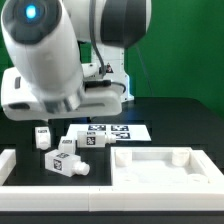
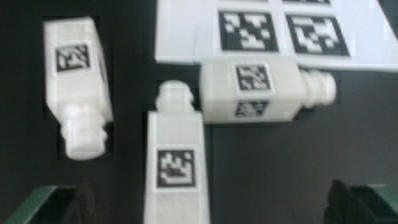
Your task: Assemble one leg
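Note:
The leg's peg end needs to stay free to go into the panel, so my gripper should next grab the leg by its tagged body (image 2: 176, 172).
In the wrist view, three white legs with black-and-white tags lie on the black table. One leg (image 2: 175, 152) lies between my fingers, peg end toward the marker board. A second leg (image 2: 77, 85) lies beside it. A third leg (image 2: 260, 92) lies crosswise at the board's edge. My gripper (image 2: 201, 206) is open, with its dark fingertips (image 2: 39, 205) far apart and nothing held. It hovers above the legs. In the exterior view the legs (image 1: 65, 163) show below the arm, and the fingers are hidden by the arm's white body (image 1: 45, 70).
The marker board (image 1: 112, 131) lies behind the legs and also shows in the wrist view (image 2: 267, 30). A large flat white rimmed panel (image 1: 165, 170) lies at the exterior view's right. Another white rimmed part (image 1: 12, 165) is at its left edge.

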{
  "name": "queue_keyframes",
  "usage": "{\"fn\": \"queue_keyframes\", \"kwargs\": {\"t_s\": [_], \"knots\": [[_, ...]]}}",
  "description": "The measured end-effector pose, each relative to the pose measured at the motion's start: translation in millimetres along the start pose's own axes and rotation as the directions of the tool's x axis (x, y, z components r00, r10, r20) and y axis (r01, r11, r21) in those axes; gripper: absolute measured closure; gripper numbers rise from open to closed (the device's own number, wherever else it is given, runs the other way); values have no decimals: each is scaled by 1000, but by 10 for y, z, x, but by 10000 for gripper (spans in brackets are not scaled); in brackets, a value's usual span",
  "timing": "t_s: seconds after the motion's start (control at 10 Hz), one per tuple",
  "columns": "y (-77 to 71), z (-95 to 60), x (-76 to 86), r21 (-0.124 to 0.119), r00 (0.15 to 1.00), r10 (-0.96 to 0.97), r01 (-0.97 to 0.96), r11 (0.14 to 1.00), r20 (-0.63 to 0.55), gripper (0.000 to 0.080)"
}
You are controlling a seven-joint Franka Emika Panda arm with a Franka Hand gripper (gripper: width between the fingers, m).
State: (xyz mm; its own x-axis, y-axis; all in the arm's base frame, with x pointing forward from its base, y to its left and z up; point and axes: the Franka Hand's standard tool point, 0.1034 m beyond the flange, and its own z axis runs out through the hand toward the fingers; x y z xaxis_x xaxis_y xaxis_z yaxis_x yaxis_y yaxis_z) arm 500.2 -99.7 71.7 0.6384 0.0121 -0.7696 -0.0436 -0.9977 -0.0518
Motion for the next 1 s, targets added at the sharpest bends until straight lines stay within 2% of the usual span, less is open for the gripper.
{"fn": "queue_keyframes", "kwargs": {"t_s": [0.3,0.4,0.5,0.6,1.0], "knots": [[34,65,30,0,1000,-8,8,1000,22,150],[129,178,62,-6,999,0,0,1000,48,150],[188,238,98,-25,997,1,1,1000,77,150],[188,273,138,-29,997,14,-12,1000,81,150],[191,288,171,-30,997,14,-12,999,72,150]]}}
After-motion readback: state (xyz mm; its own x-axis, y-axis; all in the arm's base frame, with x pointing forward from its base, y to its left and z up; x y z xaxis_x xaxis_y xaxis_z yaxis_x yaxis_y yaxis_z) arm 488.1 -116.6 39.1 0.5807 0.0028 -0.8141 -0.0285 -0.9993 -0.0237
